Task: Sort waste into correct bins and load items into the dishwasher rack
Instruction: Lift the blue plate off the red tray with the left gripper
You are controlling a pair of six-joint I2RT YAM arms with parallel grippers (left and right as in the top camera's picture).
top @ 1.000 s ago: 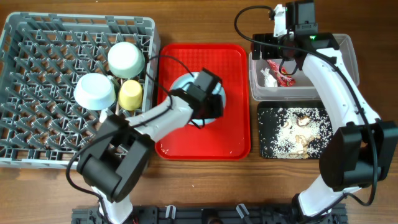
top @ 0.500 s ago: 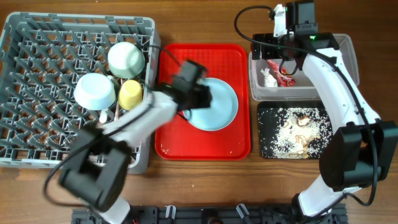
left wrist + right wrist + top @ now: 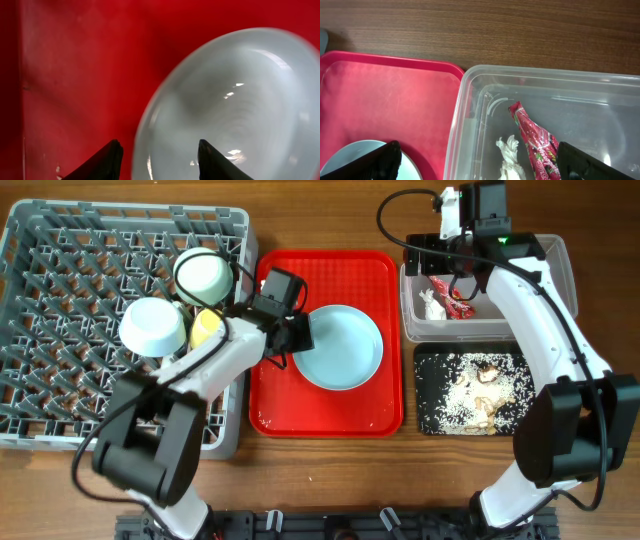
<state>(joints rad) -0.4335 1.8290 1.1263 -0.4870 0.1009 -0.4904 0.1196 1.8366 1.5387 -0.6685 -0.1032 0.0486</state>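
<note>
The left gripper grabs the plate by its rack-side rim (image 3: 299, 357) next, which leaves the plate's far edge free to load into the dishwasher rack (image 3: 70, 320).
The pale blue plate (image 3: 345, 348) lies on the red tray (image 3: 325, 410). My left gripper (image 3: 296, 336) is open at the plate's left edge. In the left wrist view its fingers (image 3: 160, 160) straddle the plate's rim (image 3: 225, 100). Two pale bowls (image 3: 205, 275) (image 3: 152, 327) and the yellow cup (image 3: 207, 328) sit in the grey dishwasher rack (image 3: 70, 320). My right gripper (image 3: 485, 162) is open and empty above the clear tub (image 3: 560, 290), which holds the red wrapper (image 3: 535, 140) and white paper scrap (image 3: 510, 155). Rice crumbs (image 3: 470, 395) lie in the black tray (image 3: 425, 420). Spoon and fork do not show.
The rack fills the table's left side, the red tray the middle, and the tub and black tray the right. Bare wooden table (image 3: 330, 470) runs along the front edge. The right arm (image 3: 540, 320) arches over the tub and black tray.
My left gripper has moved left from over the plate's middle to its left rim, uncovering the plate. The plate has shifted a little to the right. The right arm has not moved.
</note>
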